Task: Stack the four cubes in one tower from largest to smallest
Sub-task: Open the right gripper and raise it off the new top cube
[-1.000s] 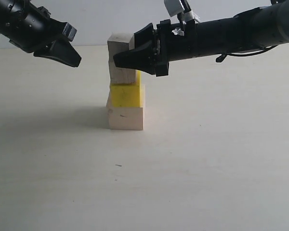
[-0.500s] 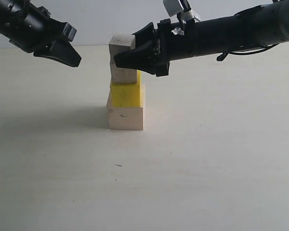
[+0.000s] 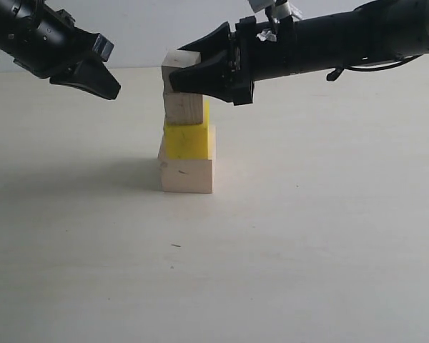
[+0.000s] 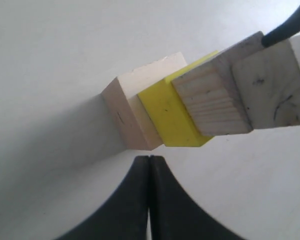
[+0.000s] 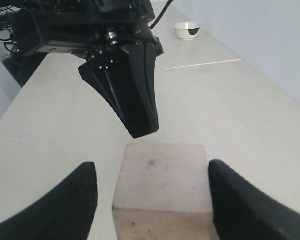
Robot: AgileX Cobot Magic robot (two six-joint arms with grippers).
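Note:
The small wooden cube is already on top of the tower [image 3: 187, 143]. My right gripper has to rise off it next, with its fingers open.
Four cubes stand in one column on the table. The large wooden cube [image 3: 186, 176] [image 4: 132, 117] is at the bottom and the yellow cube [image 3: 189, 141] [image 4: 172, 112] rests on it. Above come the medium wooden cube [image 3: 184, 108] [image 4: 212, 100] and the small wooden cube [image 3: 175, 63] [image 4: 272, 85] [image 5: 160, 175]. My right gripper [image 3: 186, 71] [image 5: 151, 167] is open around the top cube, with a gap showing on one side. My left gripper [image 3: 111, 89] [image 4: 149, 159] hangs shut and empty to the left of the tower, level with its top.
A white bowl [image 5: 187, 30] sits far back on the table. The pale tabletop [image 3: 307, 236] spreads around the tower. The right arm [image 3: 343, 43] reaches in from the right above the table.
The right gripper has risen a little along the top cube with its jaws still wide. The cubes and the left gripper have stayed where they were.

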